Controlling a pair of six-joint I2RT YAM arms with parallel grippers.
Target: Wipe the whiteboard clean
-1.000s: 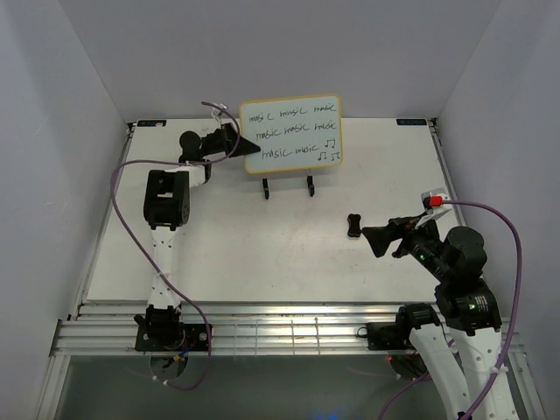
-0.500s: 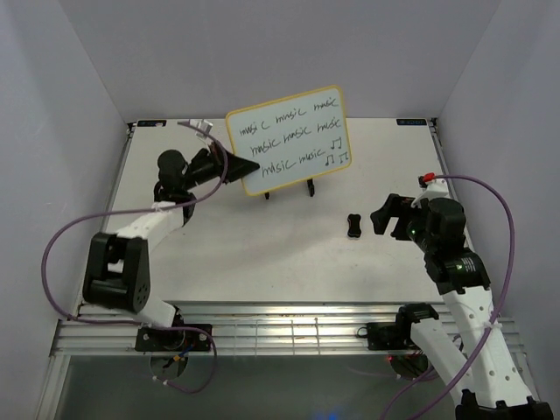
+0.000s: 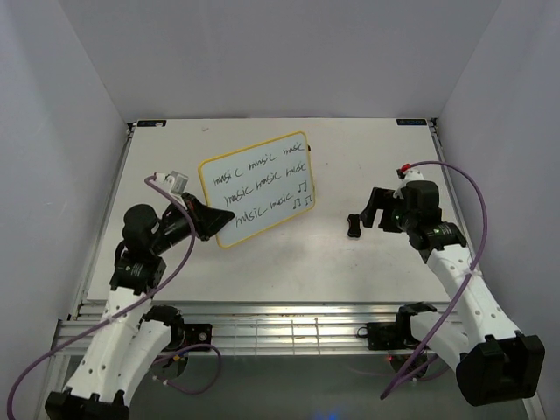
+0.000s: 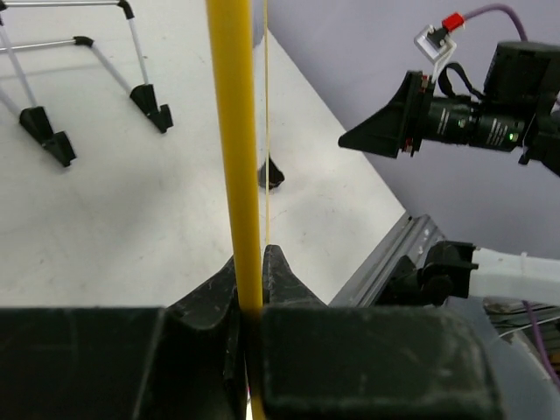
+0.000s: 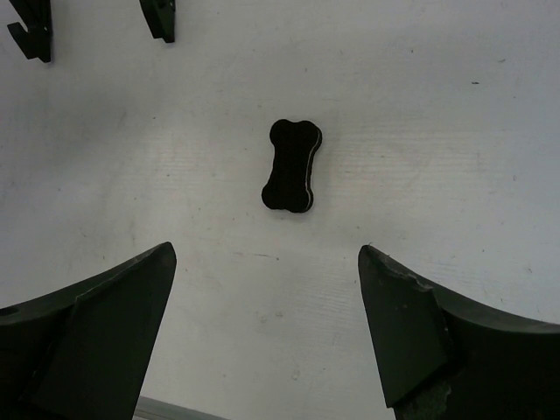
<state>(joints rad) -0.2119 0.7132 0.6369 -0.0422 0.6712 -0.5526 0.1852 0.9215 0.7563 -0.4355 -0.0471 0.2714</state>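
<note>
I need to grab the bone-shaped eraser by its narrow middle [image 3: 353, 226] from above with my right gripper, so that the eraser's bottom stays free to erase the whiteboard [image 3: 255, 188].
The whiteboard [image 3: 255, 188], yellow-framed with black "music" words and notes, is held tilted above the table. My left gripper [image 3: 210, 223] is shut on its lower left edge. In the left wrist view the yellow frame [image 4: 234, 131] runs edge-on between my shut fingers, with the gripper [image 4: 249, 258] closed on it. My right gripper [image 3: 367, 214] is open and empty, just right of the small black bone-shaped eraser [image 3: 353, 226]. In the right wrist view the eraser [image 5: 291, 166] lies flat on the table ahead of the gripper [image 5: 267, 251], untouched.
The thin silver metal stand [image 4: 79, 79] stands bare on the table behind the board; its feet [image 5: 157, 17] show at the top of the right wrist view. White walls enclose the table on three sides. A metal rail [image 3: 289, 328] runs along the near edge.
My left gripper has lifted the whiteboard off the stand and carried it toward the near left. My right gripper has swung in over the eraser, staying open.
</note>
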